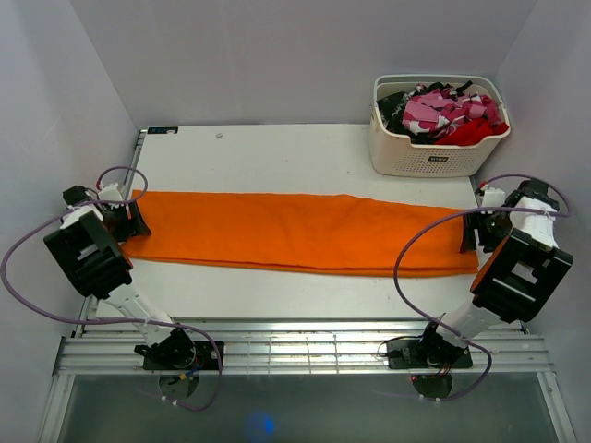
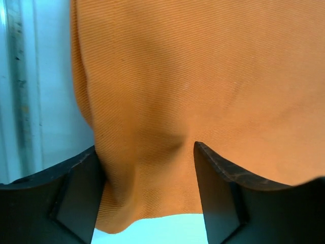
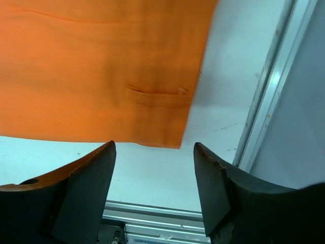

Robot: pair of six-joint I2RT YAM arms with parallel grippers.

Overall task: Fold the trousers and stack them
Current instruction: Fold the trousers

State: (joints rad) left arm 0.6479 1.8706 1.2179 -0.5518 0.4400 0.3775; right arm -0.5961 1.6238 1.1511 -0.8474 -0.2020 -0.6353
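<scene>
Next, my left gripper picks up the orange trousers (image 1: 295, 231) by the end edge of the strip. Then it folds that end of the strip inward over the rest.
The orange trousers (image 1: 295, 231) lie flat as one long strip across the white table (image 1: 277, 152), from the left edge to the right edge. My left gripper (image 1: 129, 220) is at the strip's left end. In the left wrist view the cloth (image 2: 203, 76) lies between my left gripper's (image 2: 146, 152) open fingers, with its rounded edge just below them. My right gripper (image 1: 471, 233) is at the right end. In the right wrist view my right gripper (image 3: 152, 150) is open over bare table, just short of the cloth's near right corner (image 3: 101, 76).
A white basket (image 1: 434, 152) stands at the back right, holding red, pink-patterned and black clothes (image 1: 448, 113). A metal rail (image 1: 305, 353) runs along the table's near edge, and another (image 3: 269, 91) along its right side. Grey walls close in on three sides.
</scene>
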